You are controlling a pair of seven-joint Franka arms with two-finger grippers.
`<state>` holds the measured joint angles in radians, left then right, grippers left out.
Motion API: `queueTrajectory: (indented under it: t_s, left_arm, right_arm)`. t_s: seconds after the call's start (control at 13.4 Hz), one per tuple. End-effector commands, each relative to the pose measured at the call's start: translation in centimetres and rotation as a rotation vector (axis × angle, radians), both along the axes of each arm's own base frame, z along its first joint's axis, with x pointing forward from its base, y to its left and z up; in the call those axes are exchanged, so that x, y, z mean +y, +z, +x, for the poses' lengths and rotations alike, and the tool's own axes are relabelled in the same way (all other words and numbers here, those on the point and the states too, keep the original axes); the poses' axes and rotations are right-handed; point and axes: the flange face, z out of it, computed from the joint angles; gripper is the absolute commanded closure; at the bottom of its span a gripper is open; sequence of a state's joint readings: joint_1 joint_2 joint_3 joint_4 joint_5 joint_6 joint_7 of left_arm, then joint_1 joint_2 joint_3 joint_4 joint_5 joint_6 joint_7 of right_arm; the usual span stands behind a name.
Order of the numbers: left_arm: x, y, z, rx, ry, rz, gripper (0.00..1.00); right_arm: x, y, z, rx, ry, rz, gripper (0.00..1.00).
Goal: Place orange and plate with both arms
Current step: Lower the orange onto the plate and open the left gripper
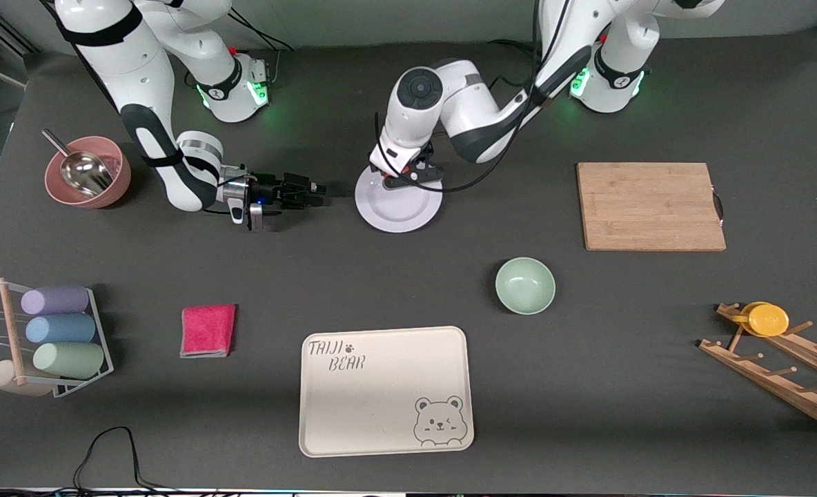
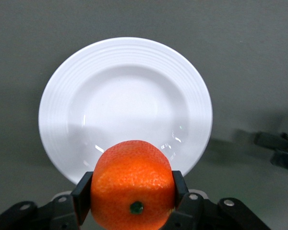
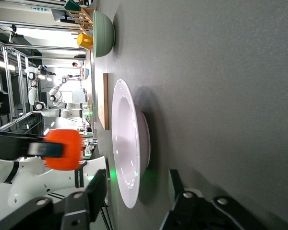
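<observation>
My left gripper needs to lower the orange (image 2: 133, 184) onto the plate (image 2: 127, 103) before letting go. The orange is between my left gripper's fingers, above the plate.
The orange (image 2: 133, 184) is a small bright fruit, and my left gripper (image 2: 130, 189) is shut on it, one finger on each side. It hangs over the edge of the plate (image 2: 125, 105) that lies toward the robots' bases. From the front, the left hand (image 1: 408, 172) hides the orange above the round white plate (image 1: 400, 207). My right gripper (image 1: 315, 193) lies low and level beside the plate, toward the right arm's end of the table. It is open, and the plate's rim (image 3: 129, 158) lines up with the gap just ahead of its fingers (image 3: 93, 191). The right wrist view also shows the orange (image 3: 62, 148).
A pink bowl with a metal scoop (image 1: 87, 172) stands by the right arm. A wooden cutting board (image 1: 650, 206), a mint-green bowl (image 1: 525, 285), the cream bear tray (image 1: 385, 390), a red cloth (image 1: 208, 330), a cup rack (image 1: 50, 342) and a wooden rack with a yellow mug (image 1: 767, 319) lie around.
</observation>
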<state>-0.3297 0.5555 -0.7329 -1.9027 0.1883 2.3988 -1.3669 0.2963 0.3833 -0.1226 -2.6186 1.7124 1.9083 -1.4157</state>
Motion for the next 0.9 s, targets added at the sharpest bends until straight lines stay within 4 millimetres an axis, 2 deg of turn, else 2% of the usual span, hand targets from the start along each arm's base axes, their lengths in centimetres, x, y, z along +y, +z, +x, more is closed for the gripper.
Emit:
queueTrajectory:
  t_s: [0.0, 0.15, 0.22, 0.37, 0.45, 0.52, 0.6, 0.82]
  left_arm:
    - [-1.2, -2.2, -1.3, -0.038, 0.015, 0.015, 0.81]
    - [-1.4, -3.6, -1.5, -0.041, 0.011, 0.022, 0.8]
    - [-1.2, -4.8, -1.3, -0.049, 0.016, 0.032, 0.77]
    - [-1.1, -5.8, -1.0, -0.053, 0.021, 0.039, 0.68]
    - [-1.1, -5.9, -0.8, -0.052, 0.024, 0.039, 0.54]
    - [-1.2, -6.0, -0.9, -0.051, 0.022, 0.04, 0.2]
    - [-1.6, -6.0, -1.6, -0.051, 0.01, 0.042, 0.0]
    - [-1.1, -6.4, -1.2, -0.064, 0.015, 0.069, 0.0]
  right_arm:
    - [0.2, -0.2, 0.2, -0.025, -0.01, 0.009, 0.5]
    - [0.3, -0.2, 0.3, -0.026, -0.01, 0.009, 0.55]
    - [0.2, -0.3, 0.2, -0.023, -0.01, 0.008, 0.6]
    - [0.2, -0.4, 0.2, -0.024, -0.01, 0.007, 0.59]
    - [0.1, -0.6, 0.1, -0.026, -0.007, 0.003, 0.59]
    - [0.1, -1.0, 0.0, -0.041, 0.002, 0.0, 0.6]
    - [0.0, -1.5, -0.2, -0.045, 0.008, -0.003, 0.6]
    - [0.0, -1.8, -0.2, -0.052, 0.013, -0.005, 0.6]
